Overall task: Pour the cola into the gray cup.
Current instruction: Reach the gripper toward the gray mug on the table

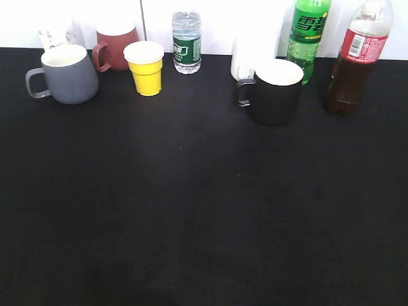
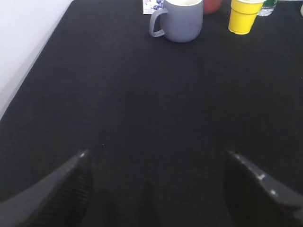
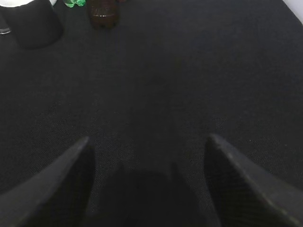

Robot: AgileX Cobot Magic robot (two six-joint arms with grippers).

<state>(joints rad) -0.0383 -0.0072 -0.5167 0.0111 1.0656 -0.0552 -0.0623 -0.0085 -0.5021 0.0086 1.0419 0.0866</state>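
I will grab the gray cup by its handle [image 1: 33,81] with my left gripper next, so the cup stays steady for the cola [image 1: 352,60].
The cola [image 1: 352,60], a tall clear bottle of dark liquid with a red label, stands upright at the back right; its base shows at the top of the right wrist view [image 3: 104,12]. The gray cup [image 1: 65,74], blue-gray with a white inside and its handle to the left, stands at the back left and also shows in the left wrist view [image 2: 180,20]. My left gripper [image 2: 156,158] is open and empty over bare cloth, well short of the cup. My right gripper [image 3: 147,142] is open and empty, far from the cola. Neither gripper shows in the exterior view.
Along the back stand a maroon mug [image 1: 116,46], a yellow cup [image 1: 146,67], a small water bottle [image 1: 187,42], a black mug [image 1: 274,90], a white object [image 1: 250,54] and a green soda bottle [image 1: 308,35]. The black cloth [image 1: 204,210] covers the table.
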